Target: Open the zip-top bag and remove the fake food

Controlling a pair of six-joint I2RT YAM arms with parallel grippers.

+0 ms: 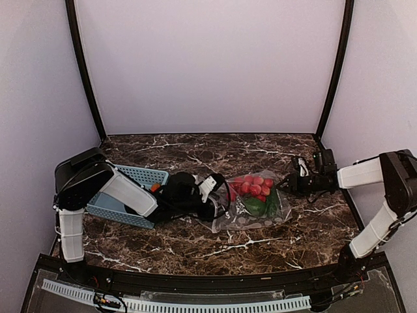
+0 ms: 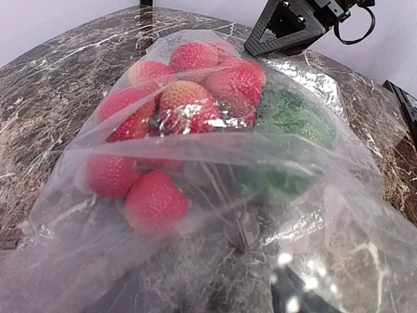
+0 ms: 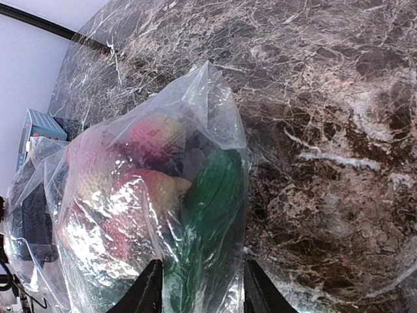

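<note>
I should next grip the lychee cluster by its gathered stems with my left gripper inside the zip-top bag [image 1: 242, 220]. Then I can take it out whole through the opening of the bag.
The zip-top bag [image 1: 242, 220] lies on the marble table between my two grippers, with fake food inside: a cluster of red lychees [image 1: 254, 185] and a green vegetable [image 1: 257, 205]. My left gripper [image 1: 220, 195] is at the bag's left end. In the left wrist view the bag's film [image 2: 195, 156] covers its fingers, and both dark fingers [image 2: 294, 295] show through. My right gripper [image 3: 199, 290] is open, its fingers [image 3: 147, 293] astride the bag's right end [image 3: 215, 195] with the green vegetable between them. It also shows in the top view [image 1: 287, 184].
A light-blue perforated basket [image 1: 139, 176] sits at the left under my left arm; it also shows in the right wrist view [image 3: 38, 127]. Purple walls and black corner posts [image 1: 85, 72] close in the table. Bare marble [image 1: 195, 147] lies behind the bag.
</note>
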